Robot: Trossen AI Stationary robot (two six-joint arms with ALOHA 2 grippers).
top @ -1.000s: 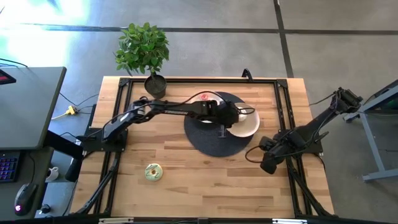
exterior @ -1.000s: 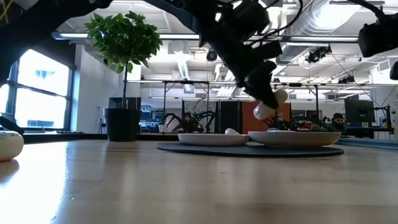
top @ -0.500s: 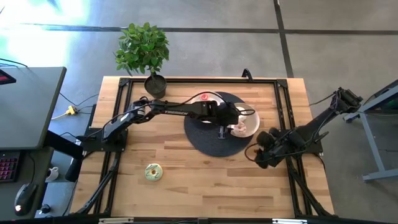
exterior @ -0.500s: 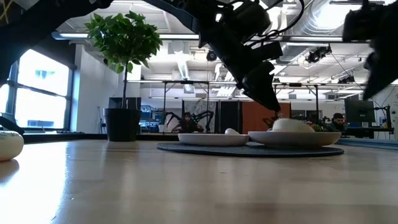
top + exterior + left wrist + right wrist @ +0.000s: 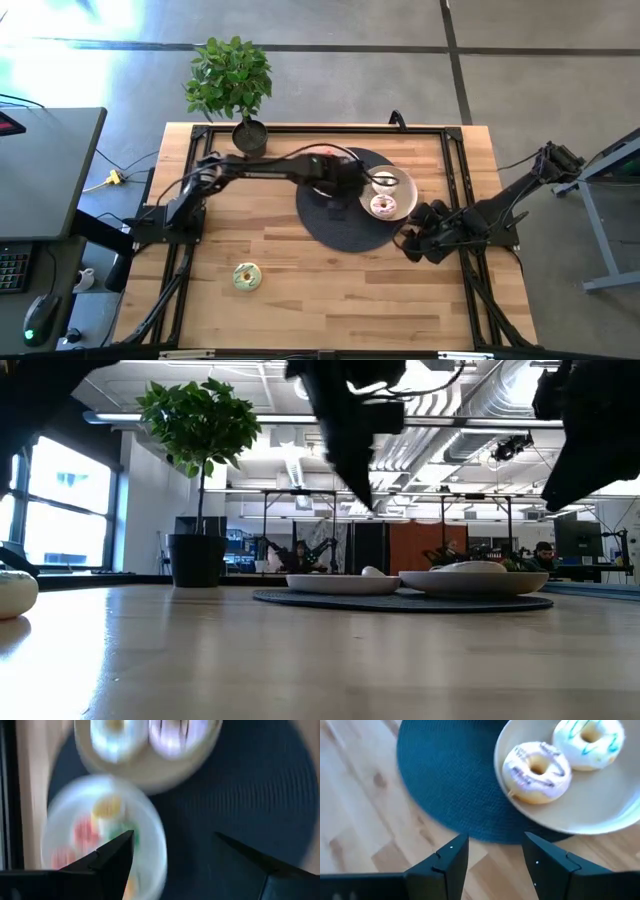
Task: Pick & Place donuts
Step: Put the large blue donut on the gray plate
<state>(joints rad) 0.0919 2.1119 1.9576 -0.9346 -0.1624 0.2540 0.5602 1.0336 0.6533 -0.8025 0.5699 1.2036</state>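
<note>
The robot's left gripper should next grab the green donut by its frosted ring [image 5: 239,270], to hand the green donut over for the plate of large donuts.
A pink-frosted donut [image 5: 536,770] and a white donut with green stripes [image 5: 590,737] lie flat, side by side, on the white plate [image 5: 404,196] on the dark round mat [image 5: 340,228]. A second white plate [image 5: 145,835] beside it holds several small pieces of food, blurred. A green donut [image 5: 246,276] lies alone on the wood near the table's front left. My left gripper [image 5: 350,184] hangs open over the mat between the two plates. My right gripper [image 5: 408,240] stands open at the mat's near right edge, just short of the plate with the two donuts.
A potted plant [image 5: 230,85] stands at the table's far left corner. A black metal frame [image 5: 300,130] runs along the table's edges. Bare wood [image 5: 330,290] lies between the mat and the front edge.
My left gripper has opened and let go of the pink donut, which now lies on the plate beside the white one. The gripper has then risen and drawn back toward the table's left. My right gripper has moved toward the plate, a short way left.
</note>
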